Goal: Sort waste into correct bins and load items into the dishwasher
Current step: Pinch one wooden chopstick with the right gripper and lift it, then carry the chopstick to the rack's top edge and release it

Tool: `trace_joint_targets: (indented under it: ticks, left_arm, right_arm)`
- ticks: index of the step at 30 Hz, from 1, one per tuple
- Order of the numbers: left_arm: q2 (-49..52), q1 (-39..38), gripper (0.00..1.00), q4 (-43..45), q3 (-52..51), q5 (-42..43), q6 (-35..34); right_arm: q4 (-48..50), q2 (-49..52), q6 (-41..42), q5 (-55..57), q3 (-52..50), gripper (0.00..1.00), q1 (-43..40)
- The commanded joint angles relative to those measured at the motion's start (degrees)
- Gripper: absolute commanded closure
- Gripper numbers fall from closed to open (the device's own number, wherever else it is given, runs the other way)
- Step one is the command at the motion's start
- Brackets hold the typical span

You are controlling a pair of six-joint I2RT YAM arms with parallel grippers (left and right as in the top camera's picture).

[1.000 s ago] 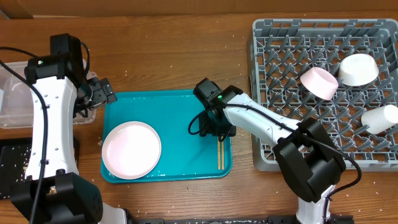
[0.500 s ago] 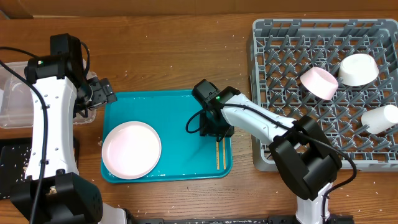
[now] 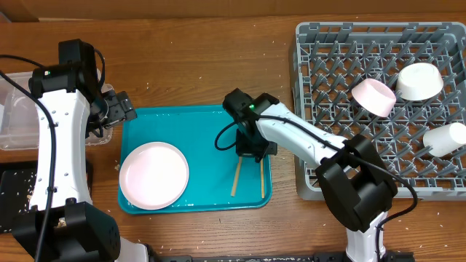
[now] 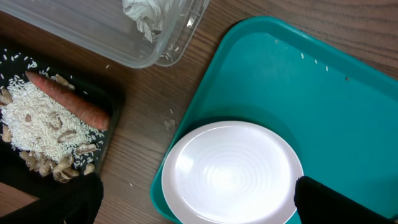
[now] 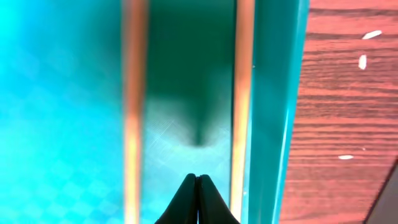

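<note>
My right gripper needs to reopen next, as it is shut beside the chopstick nearer the plate [image 3: 153, 175], and then move toward that chopstick to close on it.
In the right wrist view my right gripper [image 5: 198, 194] is shut on nothing, its tips low over the teal tray [image 5: 62, 124] between two wooden chopsticks [image 5: 134, 106] lying apart. Overhead, that gripper [image 3: 255, 151] sits at the tray's right part. My left gripper [image 4: 199, 211] is open near the teal tray's back left corner. The clear tub [image 4: 112, 37] holds a crumpled pale ball [image 4: 146, 15]. The black tray [image 4: 109, 134] holds the carrot [image 4: 68, 102] and rice [image 4: 34, 121]. The grey rack [image 3: 364, 30] holds a pink bowl [image 3: 373, 97], a white bowl [image 3: 419, 81] and a cup [image 3: 444, 138].
The teal tray [image 3: 196, 131] lies mid-table with the plate [image 3: 153, 175] at its left end. The clear tub [image 3: 14, 120] and black tray [image 3: 14, 193] stand at the far left. Rice grains are scattered on the wood [image 5: 348, 93].
My right gripper has shut and shifted slightly left. The two chopsticks, earlier side by side, now lie apart, the left one pushed aslant. The left arm has not moved.
</note>
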Motion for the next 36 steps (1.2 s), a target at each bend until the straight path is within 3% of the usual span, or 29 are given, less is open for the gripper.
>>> trace_joint_targets:
  ticks: [1, 5, 7, 9, 11, 15, 22, 26, 33, 36]
  left_arm:
    - [0.2, 0.0, 0.00, 0.1, 0.0, -0.5, 0.1]
    - [0.2, 0.0, 0.00, 0.1, 0.0, -0.5, 0.1]
    - [0.2, 0.0, 0.00, 0.1, 0.0, -0.5, 0.1]
    - [0.2, 0.0, 0.00, 0.1, 0.0, -0.5, 0.1]
    - [0.2, 0.0, 0.00, 0.1, 0.0, -0.5, 0.1]
    - [0.2, 0.0, 0.00, 0.1, 0.0, -0.5, 0.1]
    - [0.2, 0.0, 0.00, 0.1, 0.0, -0.5, 0.1]
    - [0.2, 0.0, 0.00, 0.1, 0.0, -0.5, 0.1]
    - [0.2, 0.0, 0.00, 0.1, 0.0, -0.5, 0.1]
    - [0.2, 0.0, 0.00, 0.1, 0.0, -0.5, 0.1]
  right_arm:
    - [-1.3, 0.6, -0.3, 0.3, 3.2, 0.96, 0.3]
    - [-3.9, 0.5, -0.8, -0.4, 6.6, 0.93, 0.3]
    - [-4.3, 0.5, -2.4, -1.9, 7.8, 0.82, 0.3]
    - [-3.7, 0.5, -2.7, -4.6, 8.2, 0.47, 0.3]
    - [-2.8, 0.7, -2.7, -7.1, 8.1, 0.42, 0.7]
    - [0.7, 1.1, -0.1, -5.2, 8.1, 0.42, 3.1]
    - [5.2, 4.4, 12.0, 2.6, 8.1, 0.45, 7.8]
    - [8.7, 6.5, 13.9, 3.7, 8.2, 0.46, 10.0]
    - [6.6, 7.5, 16.0, 11.1, 8.1, 0.47, 11.7]
    - [5.9, 8.3, 16.0, 11.9, 8.1, 0.55, 11.7]
